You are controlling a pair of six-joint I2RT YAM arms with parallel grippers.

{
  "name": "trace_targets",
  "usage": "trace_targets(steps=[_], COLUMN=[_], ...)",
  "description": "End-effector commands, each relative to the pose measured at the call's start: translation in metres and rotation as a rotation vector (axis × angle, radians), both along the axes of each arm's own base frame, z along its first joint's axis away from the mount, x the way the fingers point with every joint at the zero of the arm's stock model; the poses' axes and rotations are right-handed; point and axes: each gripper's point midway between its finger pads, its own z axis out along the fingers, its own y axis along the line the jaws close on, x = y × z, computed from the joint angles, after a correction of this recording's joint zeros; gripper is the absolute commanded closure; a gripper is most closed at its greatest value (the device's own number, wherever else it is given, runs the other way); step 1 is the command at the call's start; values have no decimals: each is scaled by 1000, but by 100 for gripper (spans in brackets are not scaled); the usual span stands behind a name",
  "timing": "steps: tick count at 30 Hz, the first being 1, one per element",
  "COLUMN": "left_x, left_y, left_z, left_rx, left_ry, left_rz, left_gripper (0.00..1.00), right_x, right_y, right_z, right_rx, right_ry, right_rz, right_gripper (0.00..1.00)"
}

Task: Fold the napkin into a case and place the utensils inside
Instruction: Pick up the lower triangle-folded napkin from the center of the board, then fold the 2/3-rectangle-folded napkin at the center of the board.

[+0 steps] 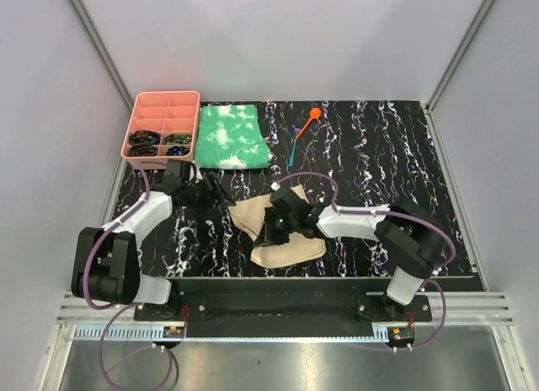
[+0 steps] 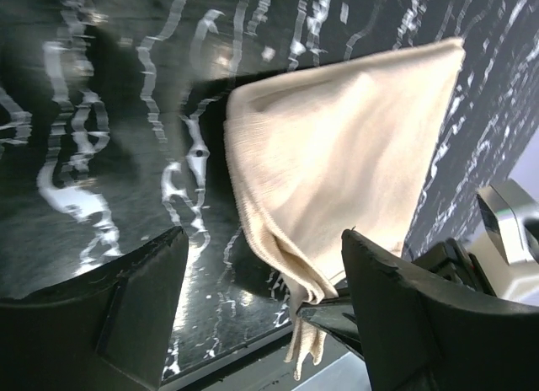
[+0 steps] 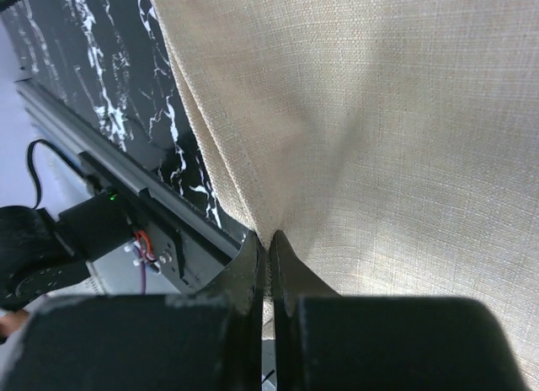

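The robot's left gripper will next grab the napkin's folded edge by its far corner [image 1: 236, 210] [image 2: 243, 115], so it can fold that side over together with the right gripper, which already holds the near end.
The tan napkin [image 1: 282, 239] lies partly folded on the black marbled table near the front edge. My right gripper [image 1: 274, 226] is shut on a fold of it; in the right wrist view the gripper [image 3: 269, 243] pinches the napkin [image 3: 379, 113] between closed fingers. My left gripper [image 1: 221, 193] is open and empty just left of the napkin; in its wrist view the gripper [image 2: 265, 277] faces the napkin [image 2: 354, 147] without touching it. The orange spoon [image 1: 310, 119] and the slim blue utensil [image 1: 293, 151] lie at the back, right of the green cloth.
A green-and-white mottled cloth [image 1: 232, 136] lies at the back centre-left. A pink divided tray [image 1: 162, 124] with dark items stands at the back left. The table's front edge [image 1: 320, 277] is close below the napkin.
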Motion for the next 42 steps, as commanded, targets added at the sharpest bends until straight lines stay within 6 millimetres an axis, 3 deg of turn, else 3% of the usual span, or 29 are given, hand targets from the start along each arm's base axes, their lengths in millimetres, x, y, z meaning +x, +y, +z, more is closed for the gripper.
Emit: trace_targets(steps=[1, 7, 15, 28, 34, 35, 38, 39, 42], left_x=[10, 3, 3, 20, 29, 28, 32, 36, 41], left_y=[-19, -19, -28, -42, -44, -43, -36, -34, -32], left_z=[9, -8, -15, -30, -37, -38, -37, -32, -20], left_rx=[-37, -17, -59, -75, -54, -45, 8, 19, 46], left_ry=[-50, 24, 67, 59, 56, 59, 42, 24, -6], left_rz=[-15, 47, 49, 52, 51, 42, 41, 43, 25], left_gripper=[23, 24, 24, 30, 45, 55, 63, 72, 86], right_x=[3, 3, 5, -4, -12, -13, -16, -17, -22], right_y=[10, 7, 3, 3, 2, 2, 3, 3, 3], right_z=[38, 45, 55, 42, 35, 34, 35, 33, 31], right_rx=[196, 279, 317, 348, 362, 365, 380, 379, 385], right_ry=[-20, -16, -25, 16, 40, 44, 45, 51, 61], right_rz=[10, 6, 6, 35, 66, 74, 92, 97, 123], right_gripper=[100, 100, 100, 100, 100, 100, 100, 100, 100])
